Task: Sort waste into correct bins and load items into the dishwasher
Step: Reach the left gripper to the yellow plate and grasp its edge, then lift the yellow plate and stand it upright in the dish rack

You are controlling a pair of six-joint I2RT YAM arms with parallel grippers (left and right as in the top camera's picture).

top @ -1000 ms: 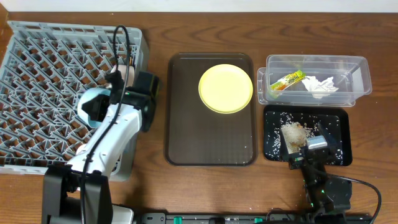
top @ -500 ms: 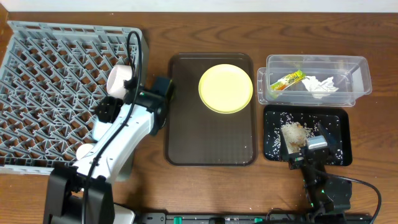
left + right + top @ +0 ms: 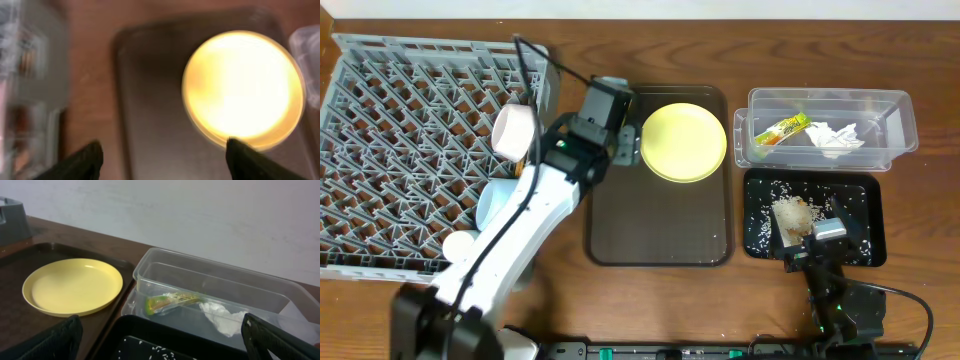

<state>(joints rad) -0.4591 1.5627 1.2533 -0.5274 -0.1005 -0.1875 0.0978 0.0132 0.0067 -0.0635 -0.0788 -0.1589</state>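
The yellow plate needs to go into the grey dish rack on edge, so my left gripper will next grab the plate by its rim on the side facing the rack.
My left gripper [image 3: 623,128] [image 3: 162,159] hangs open and empty over the far left part of the brown tray [image 3: 650,220], just left of the round yellow plate [image 3: 683,142] [image 3: 243,90]. In the grey dish rack [image 3: 400,120] stand a white bowl [image 3: 513,130], a light blue bowl [image 3: 498,205] and a small white cup [image 3: 458,245]. The clear tub [image 3: 900,120] [image 3: 150,265] holds the green-and-orange wrapper [image 3: 782,129] [image 3: 172,301] and the white tissue [image 3: 835,137] [image 3: 222,317]. Rice [image 3: 795,213] lies in the black tray [image 3: 860,200] [image 3: 150,330]. My right gripper [image 3: 810,240] [image 3: 160,340] rests open over that tray's near edge.
The left arm stretches diagonally from the table's front left, across the rack's right side, to the brown tray. The left wrist view is blurred by motion. The clear tub stands directly behind the black tray at the right.
My left gripper opened and left the light blue bowl in the rack. It then swung right and away to the brown tray beside the yellow plate. The right arm stayed still.
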